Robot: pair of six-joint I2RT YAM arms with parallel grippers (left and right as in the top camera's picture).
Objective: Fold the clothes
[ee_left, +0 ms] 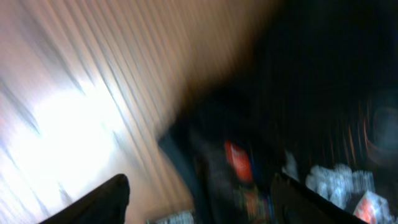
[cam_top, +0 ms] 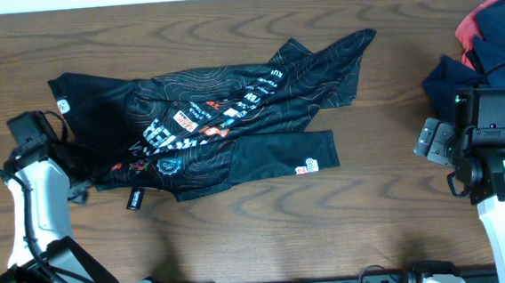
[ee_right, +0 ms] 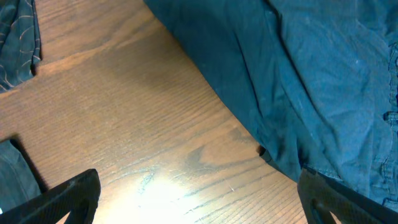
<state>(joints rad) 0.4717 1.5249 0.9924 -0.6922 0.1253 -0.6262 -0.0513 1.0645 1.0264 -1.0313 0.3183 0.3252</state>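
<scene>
I need to grab the black sports jersey (cam_top: 224,117) next with my left gripper, by its plain sleeve (cam_top: 106,180). The opposite end then stays free to spread for folding.
The black sports jersey (cam_top: 224,117) with fine contour lines and white, red and blue logos lies crumpled across the middle of the table. My left gripper (cam_top: 75,176) is at its left hem; the blurred left wrist view shows the jaws (ee_left: 199,202) open with the jersey's edge (ee_left: 249,162) between them. A navy garment (cam_top: 486,40) lies on a red garment (cam_top: 472,23) at the far right. My right gripper (cam_top: 430,138) is open over bare wood beside the navy garment (ee_right: 311,81), holding nothing.
The wooden table (cam_top: 268,230) runs under everything. A corner of the jersey (ee_right: 18,43) shows at the left edge of the right wrist view. Both arm bases and a black rail sit along the front edge.
</scene>
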